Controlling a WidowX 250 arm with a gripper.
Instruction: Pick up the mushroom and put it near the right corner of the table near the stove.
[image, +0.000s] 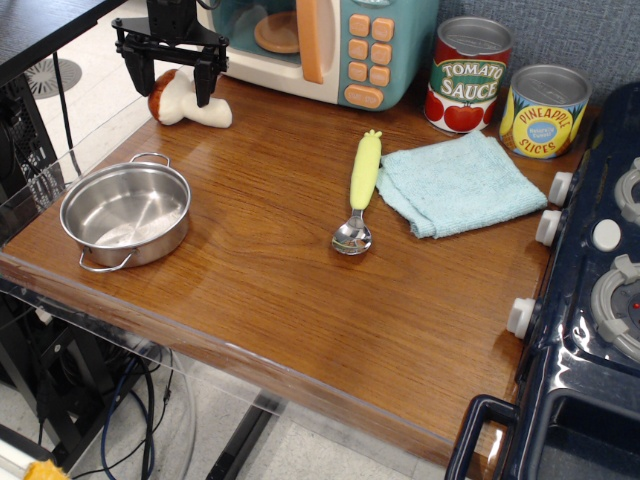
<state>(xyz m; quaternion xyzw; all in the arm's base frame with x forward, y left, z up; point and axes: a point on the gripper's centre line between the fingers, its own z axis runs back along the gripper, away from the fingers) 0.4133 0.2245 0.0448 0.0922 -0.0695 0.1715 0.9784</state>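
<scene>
My gripper picks up the mushroom by its stem (180, 98) just beside the cap next, to set it near the table corner by the stove.
The plush mushroom (185, 101), brown cap and cream stem, lies on its side at the far left of the wooden table (290, 290), in front of the toy microwave. My gripper (170, 82) is open and hangs just above it, one finger at the cap and one over the stem. The navy toy stove (590, 300) with white knobs stands at the right edge of the table.
A steel pot (126, 214) sits at the front left. A spoon with a yellow handle (360, 190) and a folded teal cloth (458, 184) lie mid-table. Tomato sauce (468, 75) and pineapple (543, 110) cans stand at the back right. The teal-and-cream microwave (320, 45) stands at the back.
</scene>
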